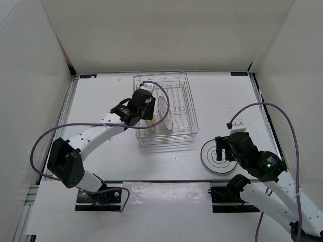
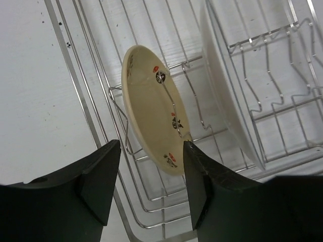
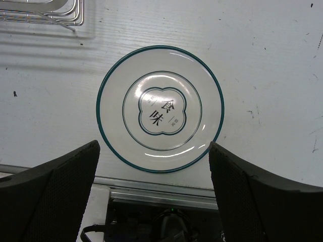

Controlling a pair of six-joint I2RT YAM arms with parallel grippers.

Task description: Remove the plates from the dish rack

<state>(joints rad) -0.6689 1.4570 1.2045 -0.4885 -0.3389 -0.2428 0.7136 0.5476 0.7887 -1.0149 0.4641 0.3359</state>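
My left gripper grabs the tan plate (image 2: 151, 111) by its exposed rim (image 2: 171, 169) next, since the opposite rim stays free to leave the dividers.
The wire dish rack (image 1: 186, 93) stands at the table's middle back. A tan plate (image 2: 151, 111) with small painted marks stands on edge between its dividers. A white plate (image 2: 227, 101) stands on edge just right of it, also in the top view (image 1: 164, 113). My left gripper (image 2: 150, 151) is open, its jaws either side of the tan plate's lower rim, not touching it; in the top view it (image 1: 144, 108) hangs over the rack's left side. A second white plate with teal rings (image 3: 160, 108) lies flat on the table. My right gripper (image 3: 154, 151) is open and empty well above it.
The rack's rim wire (image 2: 73, 75) runs close to my left finger. The rack's front right corner (image 3: 50, 15) shows at the top left of the right wrist view. A metal rail (image 3: 161, 187) marks the table's near edge in front of the flat plate. White walls enclose the table.
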